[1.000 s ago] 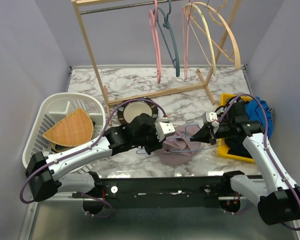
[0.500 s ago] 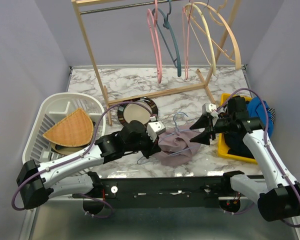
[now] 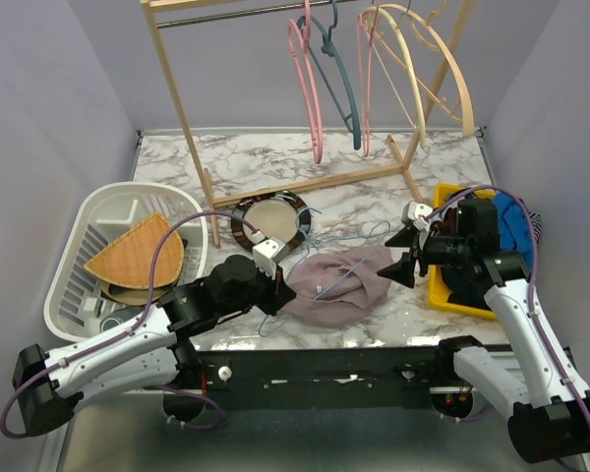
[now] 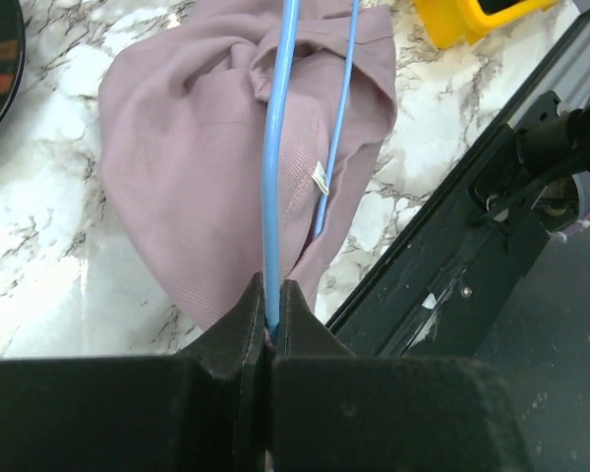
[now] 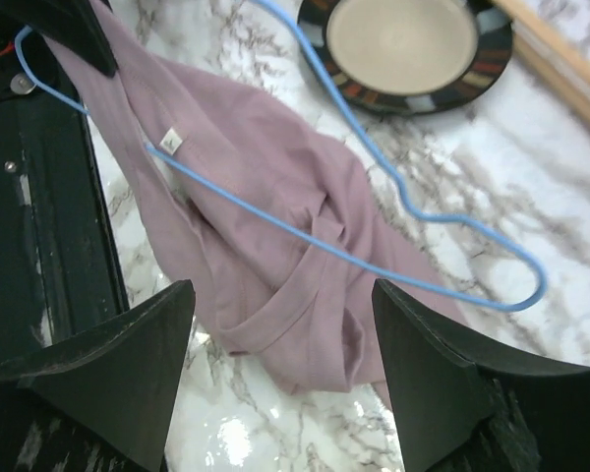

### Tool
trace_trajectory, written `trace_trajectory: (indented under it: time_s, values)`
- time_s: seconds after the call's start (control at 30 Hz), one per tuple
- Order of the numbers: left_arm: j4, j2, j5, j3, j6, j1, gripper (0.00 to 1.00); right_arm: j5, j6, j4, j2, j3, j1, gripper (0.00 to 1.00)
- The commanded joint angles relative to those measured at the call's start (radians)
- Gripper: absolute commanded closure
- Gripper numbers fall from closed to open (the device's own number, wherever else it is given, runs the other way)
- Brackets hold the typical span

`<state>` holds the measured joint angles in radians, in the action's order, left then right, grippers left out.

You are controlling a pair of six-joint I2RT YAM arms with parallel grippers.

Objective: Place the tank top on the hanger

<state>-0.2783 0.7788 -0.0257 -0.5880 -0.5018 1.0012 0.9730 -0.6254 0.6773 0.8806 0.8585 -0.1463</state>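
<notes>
I will next grip only the tank top's edge (image 3: 383,274) (image 5: 340,362) by the hanger's loose end with my right gripper. Then I will draw the tank top over the hanger.
The mauve tank top (image 3: 336,287) lies bunched on the marble table between both arms. The thin light-blue hanger (image 3: 339,278) lies across it, and its hook end reaches toward the plate. My left gripper (image 3: 278,295) is shut on the hanger's wire at the garment's left edge. In the left wrist view the wire of the hanger (image 4: 275,147) runs straight out of my left gripper (image 4: 270,300) over the tank top (image 4: 187,147). My right gripper (image 3: 399,258) hovers open just right of the garment. Between the jaws of my right gripper (image 5: 283,295) I see the tank top (image 5: 265,285) and the hanger (image 5: 364,253), neither held.
A round plate (image 3: 270,218) sits behind the garment. A white dish rack (image 3: 79,236) stands at the left. A yellow bin (image 3: 450,291) with dark and blue clothes is at the right. A wooden rack (image 3: 305,184) with pink and teal hangers stands at the back.
My right gripper has opened, let go and lifted slightly. My left arm has drawn back toward the near left, pulling the hanger along, and the tank top has spread out to the left.
</notes>
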Motion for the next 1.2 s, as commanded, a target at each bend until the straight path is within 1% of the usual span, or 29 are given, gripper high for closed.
trace_trajectory:
  time_s: [0.0,0.13,0.17,0.2,0.27,0.3,0.33,0.37,0.4,0.43,0.53,0.57,0.73,0.87,0.9,0.93,1.0,1.03,1.1,1.17]
  values:
    - [0.05,-0.003,0.061,0.008,-0.066,-0.004,1.0,-0.022,-0.06,0.015,0.047,-0.104,-0.012,0.19]
    - [0.064,0.011,0.069,0.008,-0.087,-0.004,1.0,-0.077,-0.062,-0.044,0.07,-0.142,-0.073,0.2]
    - [0.064,0.014,0.073,0.01,-0.092,-0.004,1.0,-0.098,-0.037,-0.065,0.075,-0.147,-0.091,0.2]
    - [0.062,0.014,0.075,0.011,-0.093,-0.004,1.0,-0.126,-0.018,-0.121,0.087,-0.156,-0.113,0.2]
    - [0.062,0.011,0.075,0.017,-0.098,-0.004,1.0,-0.221,0.054,-0.189,0.109,-0.193,-0.189,0.21]
    - [0.065,0.005,0.075,0.023,-0.099,-0.004,1.0,-0.253,0.088,-0.265,0.141,-0.203,-0.214,0.22]
    - [0.067,-0.001,0.076,0.027,-0.103,-0.004,1.0,-0.332,0.125,-0.303,0.155,-0.214,-0.255,0.23]
    - [0.068,-0.006,0.078,0.03,-0.106,-0.004,1.0,-0.377,0.186,-0.336,0.172,-0.214,-0.271,0.23]
    - [0.065,-0.016,0.079,0.033,-0.106,-0.004,1.0,-0.426,0.222,-0.398,0.184,-0.217,-0.285,0.25]
    - [0.062,-0.022,0.084,0.034,-0.107,-0.004,1.0,-0.51,0.249,-0.416,0.205,-0.217,-0.3,0.29]
    - [0.057,-0.052,0.093,0.045,-0.11,-0.004,1.0,-0.575,0.305,-0.47,0.216,-0.234,-0.306,0.39]
    - [0.057,-0.056,0.095,0.047,-0.112,-0.004,1.0,-0.574,0.302,-0.472,0.215,-0.248,-0.308,0.41]
    - [0.065,-0.067,0.109,0.057,-0.116,-0.004,1.0,-0.618,0.279,-0.478,0.236,-0.257,-0.311,0.43]
    - [0.083,-0.075,0.106,0.063,-0.119,-0.004,1.0,-0.616,0.282,-0.453,0.279,-0.239,-0.314,0.56]
    - [0.085,-0.075,0.102,0.065,-0.118,-0.004,1.0,-0.614,0.282,-0.447,0.284,-0.236,-0.314,0.61]
    - [0.083,-0.076,0.098,0.065,-0.116,-0.004,1.0,-0.619,0.285,-0.446,0.284,-0.234,-0.314,0.68]
    - [0.083,-0.081,0.089,0.066,-0.107,-0.004,1.0,-0.623,0.286,-0.433,0.278,-0.231,-0.314,0.75]
    - [0.083,-0.084,0.086,0.068,-0.106,-0.004,1.0,-0.625,0.289,-0.429,0.274,-0.227,-0.312,0.87]
    - [0.083,-0.096,0.076,0.07,-0.093,-0.004,1.0,-0.642,0.305,-0.418,0.261,-0.217,-0.314,0.99]
    - [0.087,-0.105,0.066,0.073,-0.083,-0.004,1.0,-0.697,0.325,-0.421,0.23,-0.208,-0.302,0.99]
